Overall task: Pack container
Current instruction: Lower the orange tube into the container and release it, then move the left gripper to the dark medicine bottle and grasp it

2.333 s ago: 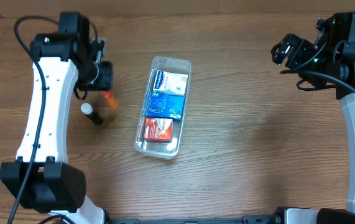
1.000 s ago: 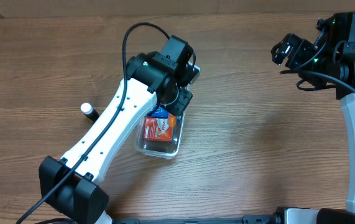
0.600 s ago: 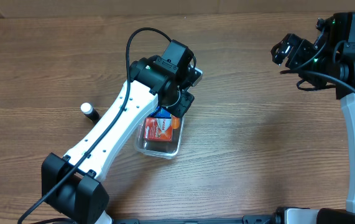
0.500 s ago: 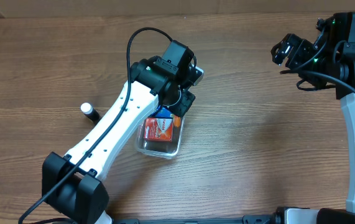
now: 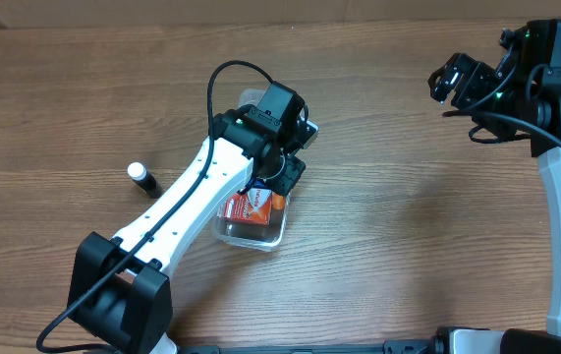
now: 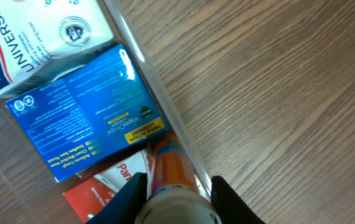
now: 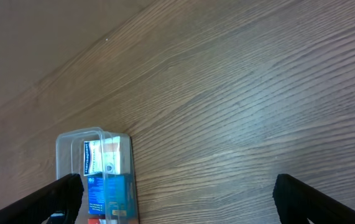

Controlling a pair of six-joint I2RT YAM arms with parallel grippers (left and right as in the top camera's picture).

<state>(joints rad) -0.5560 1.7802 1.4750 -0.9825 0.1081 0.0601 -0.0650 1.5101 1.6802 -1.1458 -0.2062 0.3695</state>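
My left gripper should open now. The orange tube's lower end is between the red box and the container's side (image 5: pixel 288 204), so the tube would stay inside if I opened now.
The clear plastic container (image 5: pixel 260 236) lies on the wooden table, holding a white box (image 6: pixel 34 37), a blue box (image 6: pixel 84 118) and a red box (image 5: pixel 246 208). My left gripper (image 5: pixel 282 177) hangs over the container's right wall, shut on an orange tube with a white cap (image 6: pixel 174 180); the tube's tip is at the wall next to the red box (image 6: pixel 112 186). My right gripper (image 5: pixel 454 81) is wide open and empty, high at the far right; the container also shows in its view (image 7: pixel 93 140).
A small black bottle with a white cap (image 5: pixel 143 178) stands upright on the table left of the container. The left arm (image 5: pixel 177 211) stretches from the front left across the container's left side.
My left gripper picked up the orange tube from the left of the container, carried it over the container, and has now shifted slightly lower along the right wall. The right arm has not moved.
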